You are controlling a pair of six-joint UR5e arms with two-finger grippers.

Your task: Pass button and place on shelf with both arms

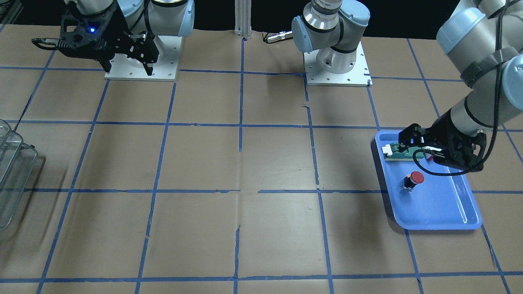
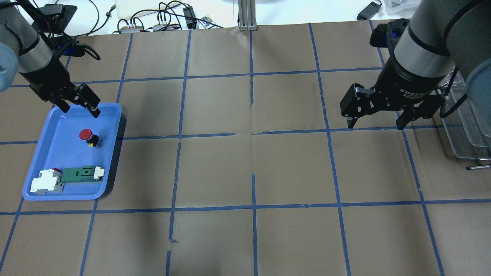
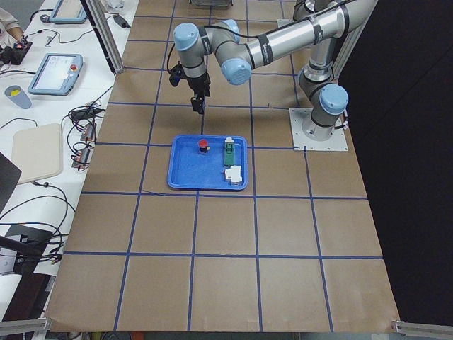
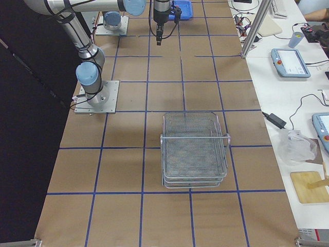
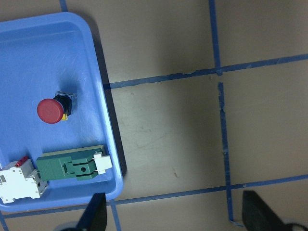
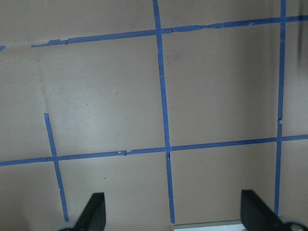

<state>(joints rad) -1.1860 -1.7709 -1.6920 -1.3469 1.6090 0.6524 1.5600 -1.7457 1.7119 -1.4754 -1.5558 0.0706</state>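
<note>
I will next grab the button by its red cap (image 1: 416,177) with my left gripper, so the button's black base (image 1: 407,184) stays free for the pass.
The button (image 2: 87,136), with a red cap on a black base, lies in a blue tray (image 2: 57,149) at the table's left; it also shows in the front view (image 1: 413,179) and the left wrist view (image 5: 53,109). My left gripper (image 2: 80,106) is open and empty. It hovers over the tray's far edge, apart from the button. My right gripper (image 2: 375,124) is open and empty above bare table at the right. The wire-mesh shelf (image 4: 194,149) (image 2: 466,126) stands at the table's right end, just right of that gripper.
The tray also holds a white block with a red side (image 2: 46,181) and a flat green board (image 2: 78,174) at its near end. Cables and boxes lie beyond the table's far edge (image 2: 153,19). Blue tape lines grid the brown tabletop.
</note>
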